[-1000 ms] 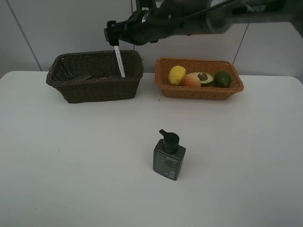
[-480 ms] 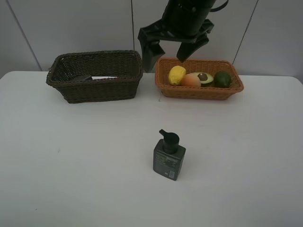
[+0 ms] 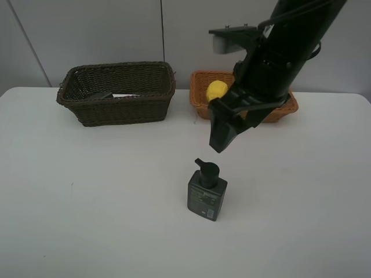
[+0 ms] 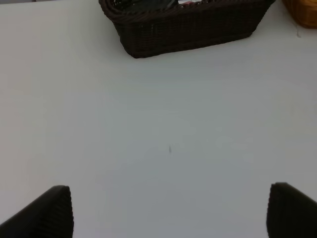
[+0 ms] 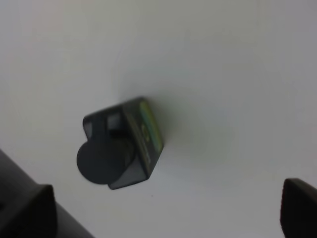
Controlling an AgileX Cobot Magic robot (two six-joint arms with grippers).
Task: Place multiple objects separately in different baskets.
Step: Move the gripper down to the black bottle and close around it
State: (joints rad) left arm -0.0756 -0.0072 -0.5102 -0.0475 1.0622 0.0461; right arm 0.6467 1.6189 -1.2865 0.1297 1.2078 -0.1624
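The dark pump bottle needs to go in the dark brown basket (image 3: 116,95). My right gripper will grab the bottle by its body next.
The dark pump bottle (image 3: 207,194) stands upright on the white table, near the middle. My right gripper (image 3: 231,132) hangs open just above and behind it; in the right wrist view the bottle (image 5: 124,144) lies below, between the spread fingers (image 5: 25,213). The dark brown basket (image 3: 116,95) holds a white marker (image 3: 127,95) and a black block (image 3: 101,94). My arm covers most of the orange-tan basket (image 3: 200,104); only the yellow lemon (image 3: 217,91) shows in it. My left gripper (image 4: 168,218) is open over bare table, facing the dark basket (image 4: 188,27).
Both baskets stand side by side along the table's far edge, in front of a grey wall. A corner of the orange-tan basket (image 4: 303,6) shows in the left wrist view. White tabletop (image 3: 87,191) surrounds the bottle.
My right arm left the white marker in the dark basket, then swung right and down toward the pump bottle. It now hides most of the orange-tan basket.
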